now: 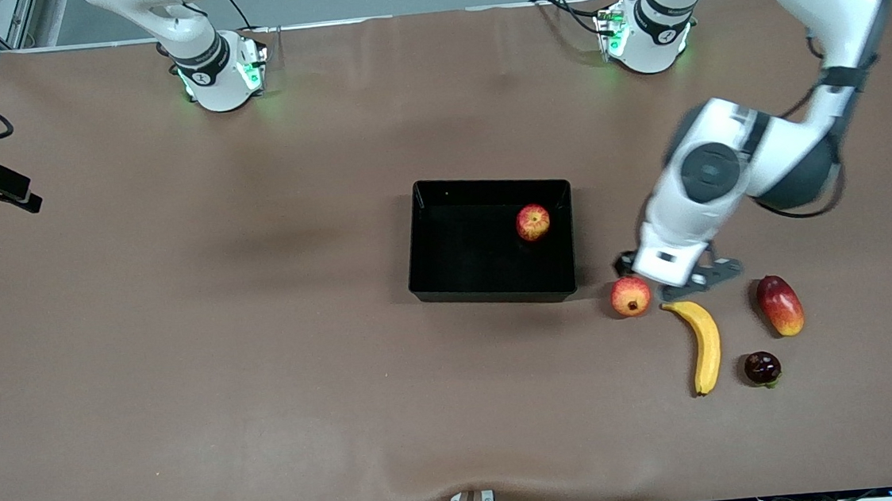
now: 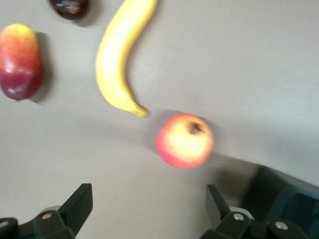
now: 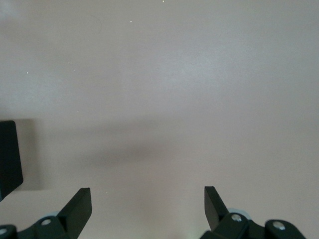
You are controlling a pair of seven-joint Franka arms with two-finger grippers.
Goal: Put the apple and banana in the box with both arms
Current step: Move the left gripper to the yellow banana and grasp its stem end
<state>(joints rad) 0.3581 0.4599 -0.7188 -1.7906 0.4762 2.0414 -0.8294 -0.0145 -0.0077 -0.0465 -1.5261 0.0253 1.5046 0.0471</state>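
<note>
The banana needs to go in the black box (image 1: 432, 275), so my left gripper needs to grab it by its stem end (image 1: 678, 310) next.
The apple (image 1: 533, 222) lies in the black box (image 1: 432, 275), near the wall at the left arm's end. The banana (image 1: 704, 344) lies on the table, nearer the front camera than the box and toward the left arm's end; it also shows in the left wrist view (image 2: 117, 64). My left gripper (image 1: 679, 284) hangs open and empty over the table just above the banana's tip, its jaws wide apart in the left wrist view (image 2: 149, 204). My right gripper (image 3: 148, 204) is open and empty over bare table, with a box corner (image 3: 10, 159) at the edge of its view.
An orange-red round fruit with a dark crown (image 1: 630, 296) lies beside the banana's tip, between it and the box. A red-yellow mango (image 1: 780, 305) and a small dark fruit (image 1: 762, 368) lie beside the banana toward the left arm's end.
</note>
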